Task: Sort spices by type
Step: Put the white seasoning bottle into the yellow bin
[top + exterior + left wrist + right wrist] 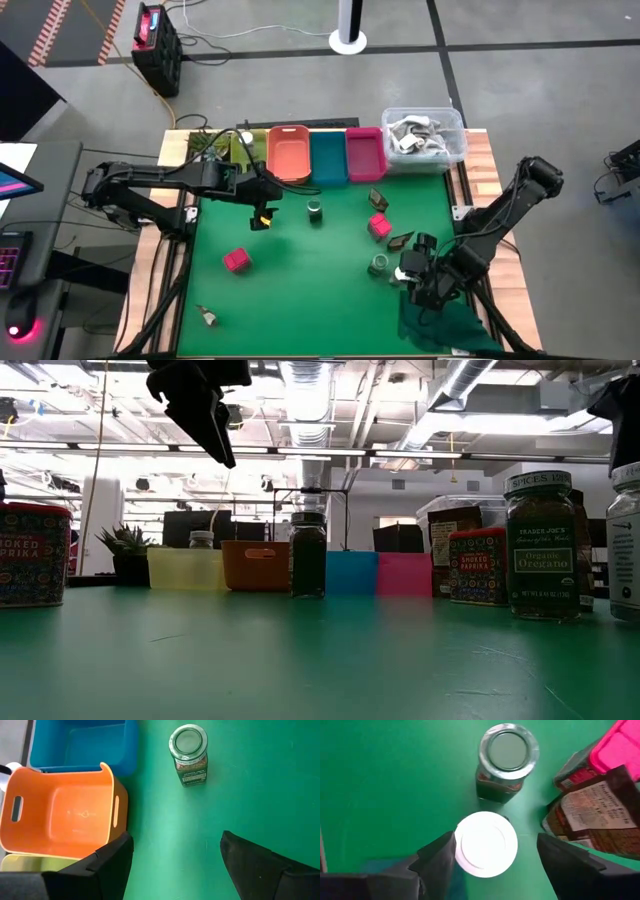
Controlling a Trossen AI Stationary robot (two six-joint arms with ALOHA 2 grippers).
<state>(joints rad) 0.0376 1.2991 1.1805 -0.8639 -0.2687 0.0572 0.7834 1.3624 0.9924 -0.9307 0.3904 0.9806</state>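
Observation:
The white-capped jar is beside the green-lidded jar (378,263). My right gripper should grab the white-capped jar by its cap (400,274) next to sort this spice out from there.
My left gripper (262,215) hangs open above the cloth beside the orange tray (60,815), short of a green-lidded jar (188,755) that stands upright on its base (315,210). My right gripper (495,865) is open above a white-capped jar (485,844), with one finger on each side of the cap; in the low view it is right down at that jar's cap. Next to it stand another green-lidded jar (508,757), a dark sachet (600,815) and a pink-red cube packet (615,750). A second cube packet (237,261) lies alone to the left.
Yellow (250,150), orange, blue (328,157) and pink (365,153) trays line the far edge of the green cloth, with a clear bin (423,135) at their right end. Another sachet (377,199) and a small item (207,317) lie on the cloth.

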